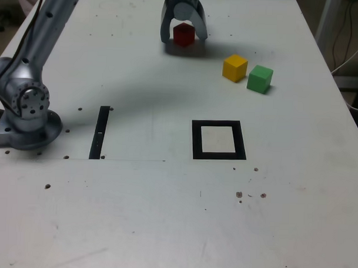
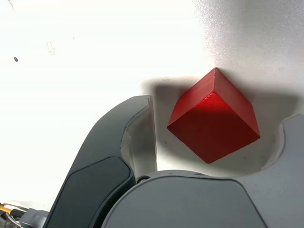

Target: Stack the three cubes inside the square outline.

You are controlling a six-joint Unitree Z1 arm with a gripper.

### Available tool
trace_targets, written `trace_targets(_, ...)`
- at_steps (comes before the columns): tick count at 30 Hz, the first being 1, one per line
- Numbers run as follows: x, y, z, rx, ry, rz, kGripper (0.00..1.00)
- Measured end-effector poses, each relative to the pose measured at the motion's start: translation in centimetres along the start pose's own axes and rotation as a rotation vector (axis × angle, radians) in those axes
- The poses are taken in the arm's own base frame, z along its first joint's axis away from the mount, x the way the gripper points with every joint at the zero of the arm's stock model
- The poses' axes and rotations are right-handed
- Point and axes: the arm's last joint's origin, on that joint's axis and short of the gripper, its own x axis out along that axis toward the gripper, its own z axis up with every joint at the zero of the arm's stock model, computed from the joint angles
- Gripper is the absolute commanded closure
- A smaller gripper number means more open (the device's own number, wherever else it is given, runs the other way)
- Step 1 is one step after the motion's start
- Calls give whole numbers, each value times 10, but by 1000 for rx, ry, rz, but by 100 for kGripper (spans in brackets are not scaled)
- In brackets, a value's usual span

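The stack inside the square outline (image 1: 196, 140) still has to be started. Next, my gripper will pick up the red cube (image 1: 183, 35) by its opposite corners to start it.
The red cube (image 1: 183, 35) rests on the white table at the far side, turned corner-on to the jaws in the wrist view (image 2: 213, 121). My gripper (image 1: 183, 37) (image 2: 216, 114) is lowered around it, open, one finger on each side with a gap showing at both. The yellow cube (image 1: 235, 68) and the green cube (image 1: 260, 78) sit side by side toward the exterior view's right of the red one, almost touching. Nearer the camera lies the square outline (image 1: 196, 140), with nothing on its pale centre.
A thin black strip (image 1: 100, 133) lies on the table at the exterior view's left of the outline. The arm's grey base (image 1: 26, 123) stands at the left edge. Small dark holes dot the table (image 1: 164, 216).
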Motion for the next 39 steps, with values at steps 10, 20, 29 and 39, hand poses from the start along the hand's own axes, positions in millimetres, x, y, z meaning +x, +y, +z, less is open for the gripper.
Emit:
trace_targets(10,-4,3,1,-3,-8,21,44)
trace_targets(20,-5,4,3,-8,-31,26,63)
trace_targets(29,-7,4,3,1,-51,11,76)
trace_targets(39,-10,3,2,1,-65,8,78)
